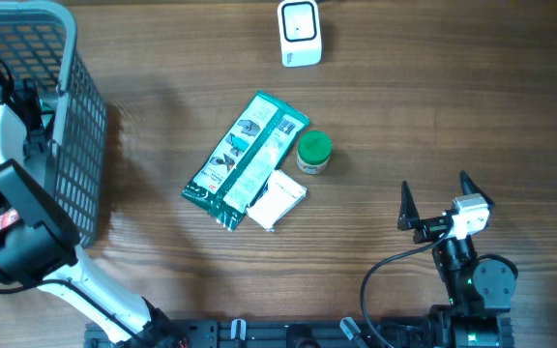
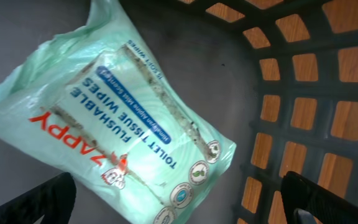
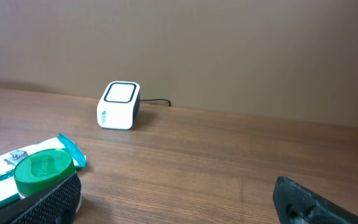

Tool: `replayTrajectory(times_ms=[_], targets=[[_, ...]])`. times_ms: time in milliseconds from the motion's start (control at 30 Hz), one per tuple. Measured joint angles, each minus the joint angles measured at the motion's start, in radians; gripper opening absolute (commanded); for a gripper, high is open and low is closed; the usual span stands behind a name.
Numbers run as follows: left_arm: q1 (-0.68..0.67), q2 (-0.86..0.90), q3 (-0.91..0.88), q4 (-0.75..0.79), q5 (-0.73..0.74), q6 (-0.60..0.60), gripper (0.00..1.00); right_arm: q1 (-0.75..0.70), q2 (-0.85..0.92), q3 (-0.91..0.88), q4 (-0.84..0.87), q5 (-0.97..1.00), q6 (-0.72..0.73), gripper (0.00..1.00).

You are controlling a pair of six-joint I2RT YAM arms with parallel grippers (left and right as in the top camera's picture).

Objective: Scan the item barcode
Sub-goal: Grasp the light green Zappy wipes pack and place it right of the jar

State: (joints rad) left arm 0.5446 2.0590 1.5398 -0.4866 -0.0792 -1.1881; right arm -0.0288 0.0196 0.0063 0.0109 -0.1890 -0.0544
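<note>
The left gripper grabs the pack of flushable wipes by its lower icon end (image 2: 183, 188) next. The pack needs to go out of the basket and onto the table, right of the jar.
A white barcode scanner (image 1: 300, 32) (image 3: 119, 105) stands at the table's far edge. Mid-table lie a teal pack (image 1: 245, 159) (image 3: 17, 162), a green-lidded jar (image 1: 313, 151) (image 3: 42, 168) and a small white packet (image 1: 277, 200). In the left wrist view a pale green pack of flushable wipes (image 2: 123, 118) lies on the basket floor. My left gripper (image 2: 179, 205) hangs open just above its lower end, touching nothing. My right gripper (image 1: 436, 198) (image 3: 179, 199) stands open and empty at the front right, to the right of the jar.
A grey mesh basket (image 1: 66, 126) fills the far left corner, and my left arm (image 1: 8, 222) reaches into it. The basket's lattice wall (image 2: 303, 112) stands close on the right of the wipes. The scanner's cable (image 3: 157, 101) runs off behind it.
</note>
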Motion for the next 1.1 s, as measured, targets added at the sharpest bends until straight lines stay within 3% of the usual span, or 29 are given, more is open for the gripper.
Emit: replayTrajectory(times_ms=[100, 200, 267, 500, 633, 733, 967, 1033, 1100], targets=[[0.0, 0.003, 0.0, 0.002, -0.006, 0.0, 0.96, 0.0, 0.0, 0.0, 0.0, 0.0, 0.0, 1.0], [0.0, 0.022, 0.0, 0.002, -0.02, -0.005, 0.56, 0.0, 0.0, 0.0, 0.0, 0.0, 0.0, 1.0], [0.0, 0.047, 0.0, -0.003, -0.026, -0.005, 0.04, 0.0, 0.0, 0.0, 0.0, 0.0, 0.0, 1.0], [0.001, 0.053, 0.012, -0.029, -0.02, 0.044, 0.04, 0.0, 0.0, 0.0, 0.0, 0.0, 0.0, 1.0], [0.005, -0.013, -0.005, -0.061, 0.065, 0.059, 0.04, 0.0, 0.0, 0.0, 0.0, 0.0, 0.0, 1.0], [0.005, -0.163, -0.012, -0.055, 0.119, 0.062, 0.04, 0.0, 0.0, 0.0, 0.0, 0.0, 0.0, 1.0], [-0.023, -0.796, 0.002, 0.003, 0.197, 0.065, 0.04, 0.0, 0.0, 0.0, 0.0, 0.0, 0.0, 1.0], [-0.106, -0.916, 0.007, 0.005, 0.22, 0.069, 0.04, 0.0, 0.0, 0.0, 0.0, 0.0, 0.0, 1.0], [-0.287, -0.993, 0.018, 0.005, 0.264, 0.095, 0.04, 0.0, 0.0, 0.0, 0.0, 0.0, 0.0, 1.0]])
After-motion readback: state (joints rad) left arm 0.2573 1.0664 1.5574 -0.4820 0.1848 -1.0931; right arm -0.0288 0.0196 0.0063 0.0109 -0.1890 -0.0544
